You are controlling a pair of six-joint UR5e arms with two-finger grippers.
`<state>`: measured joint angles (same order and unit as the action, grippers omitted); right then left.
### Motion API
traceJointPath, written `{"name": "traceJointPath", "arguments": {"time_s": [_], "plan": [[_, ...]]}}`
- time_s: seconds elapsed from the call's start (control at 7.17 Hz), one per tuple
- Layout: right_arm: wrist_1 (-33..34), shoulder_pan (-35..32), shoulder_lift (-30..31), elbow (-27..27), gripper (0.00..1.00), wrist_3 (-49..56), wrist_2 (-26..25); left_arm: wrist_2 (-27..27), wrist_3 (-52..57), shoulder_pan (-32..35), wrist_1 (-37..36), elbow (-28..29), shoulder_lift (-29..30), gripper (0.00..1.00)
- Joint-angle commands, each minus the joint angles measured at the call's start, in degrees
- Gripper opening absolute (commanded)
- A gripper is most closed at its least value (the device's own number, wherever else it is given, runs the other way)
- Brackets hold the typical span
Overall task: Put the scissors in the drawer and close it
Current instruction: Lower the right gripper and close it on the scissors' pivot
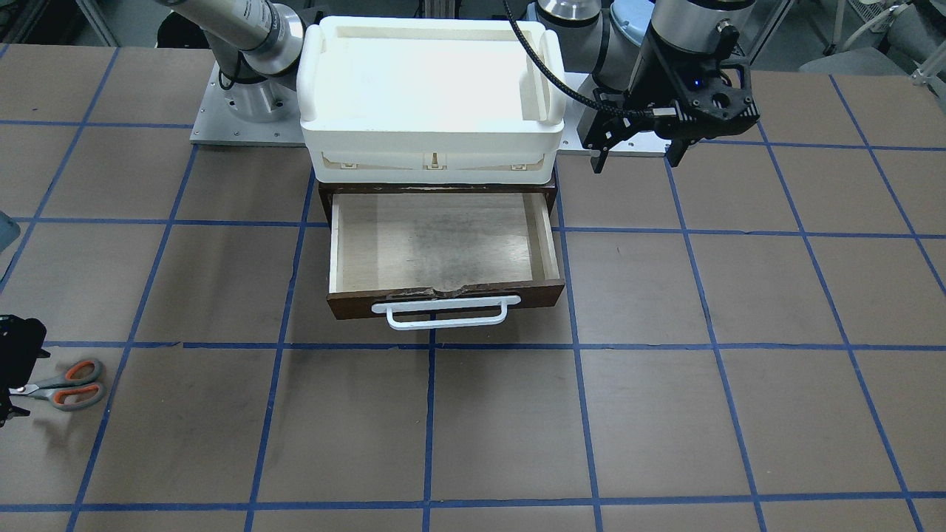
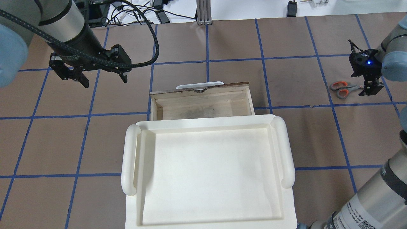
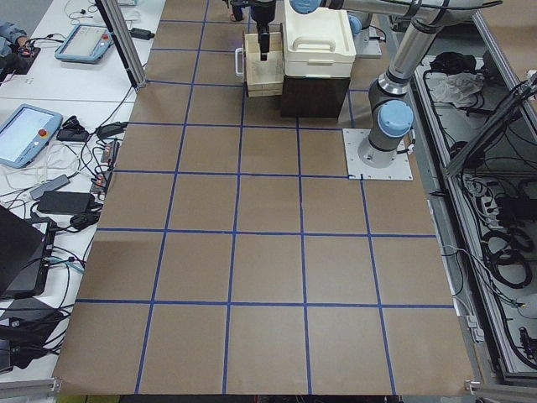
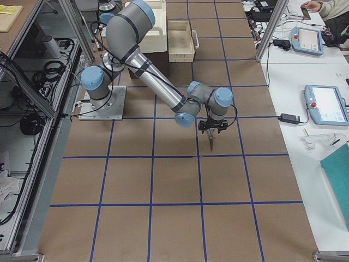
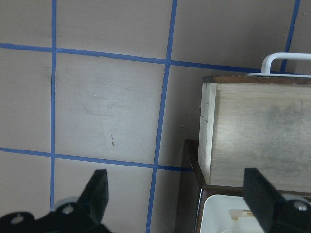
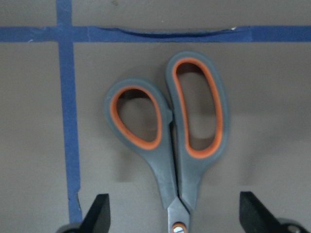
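My right gripper's fingers are low on either side of the scissors' pivot in the right wrist view, so it is now time to close.
The scissors, with grey handles lined orange, lie flat on the table far out on my right side; they also show in the overhead view. My right gripper is open, low over them, with a finger on each side of the pivot and blades; the handles point away from it. The drawer is pulled open and empty, with a white bar handle. My left gripper is open and empty, hovering beside the drawer's side.
A white plastic tray sits on top of the dark cabinet above the drawer. The brown table is marked with a grid of blue tape. Operator desks with tablets stand beyond the table's far edge.
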<state>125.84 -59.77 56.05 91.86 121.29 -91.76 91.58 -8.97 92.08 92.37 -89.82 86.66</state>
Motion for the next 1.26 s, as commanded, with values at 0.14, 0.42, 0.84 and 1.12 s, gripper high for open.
{"name": "traceJointPath", "arguments": {"time_s": [0.14,0.42,0.84,1.12], "plan": [[0.11,0.0,-0.94,-0.1,0.92,0.08,-0.53,0.0,-0.09,0.03,0.0,0.0,0.0,1.0],[0.11,0.0,-0.94,-0.02,0.65,0.17,-1.75,0.0,0.0,0.03,0.0,0.0,0.0,1.0],[0.37,0.0,-0.94,-0.02,0.23,1.49,-2.64,0.0,-0.09,0.03,0.0,0.0,0.0,1.0],[0.28,-0.09,-0.5,-0.1,0.0,1.14,-4.99,0.0,-0.09,0.03,0.0,0.0,0.0,1.0]]}}
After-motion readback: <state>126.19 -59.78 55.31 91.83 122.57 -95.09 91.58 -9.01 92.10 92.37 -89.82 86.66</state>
